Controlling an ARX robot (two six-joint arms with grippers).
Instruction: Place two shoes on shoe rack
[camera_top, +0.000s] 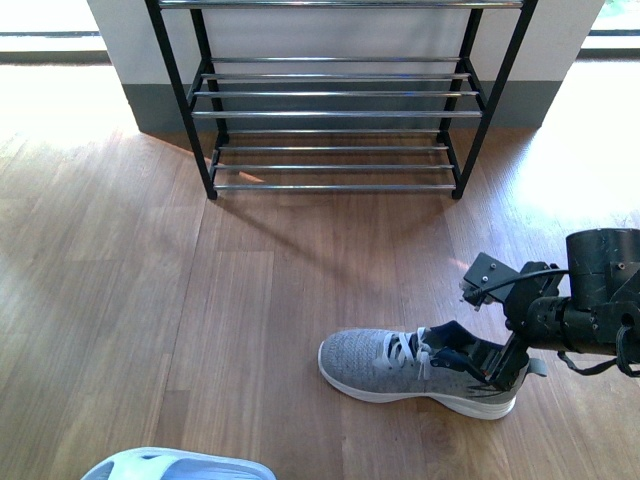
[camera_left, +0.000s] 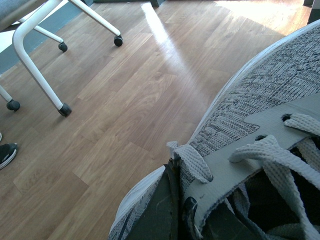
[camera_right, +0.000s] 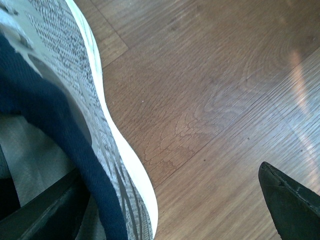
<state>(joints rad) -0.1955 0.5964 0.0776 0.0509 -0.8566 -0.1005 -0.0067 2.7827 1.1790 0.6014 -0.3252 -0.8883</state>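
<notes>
The grey sneaker has to go on the shoe rack, so next I need to grab it with my right gripper by its navy collar (camera_right: 60, 125).
A grey knit sneaker (camera_top: 400, 365) with a white sole and navy collar lies on the wood floor, toe pointing left. My right gripper (camera_top: 505, 365) is open at its heel; in the right wrist view (camera_right: 160, 200) one finger is inside the navy collar (camera_right: 60, 125) and the other finger (camera_right: 285, 200) is outside over bare floor. My left gripper (camera_left: 177, 200) is shut on the lace-side edge of a second grey sneaker (camera_left: 260, 100), seen only in the left wrist view. The shoe rack (camera_top: 335, 95) stands empty at the far wall. A pale blue slide (camera_top: 175, 465) lies at the near edge.
A chair with white legs and black casters (camera_left: 37, 75) stands on the floor in the left wrist view, with a black shoe (camera_left: 6, 154) at the frame edge. A white wall with a grey baseboard (camera_top: 150, 105) is behind the rack.
</notes>
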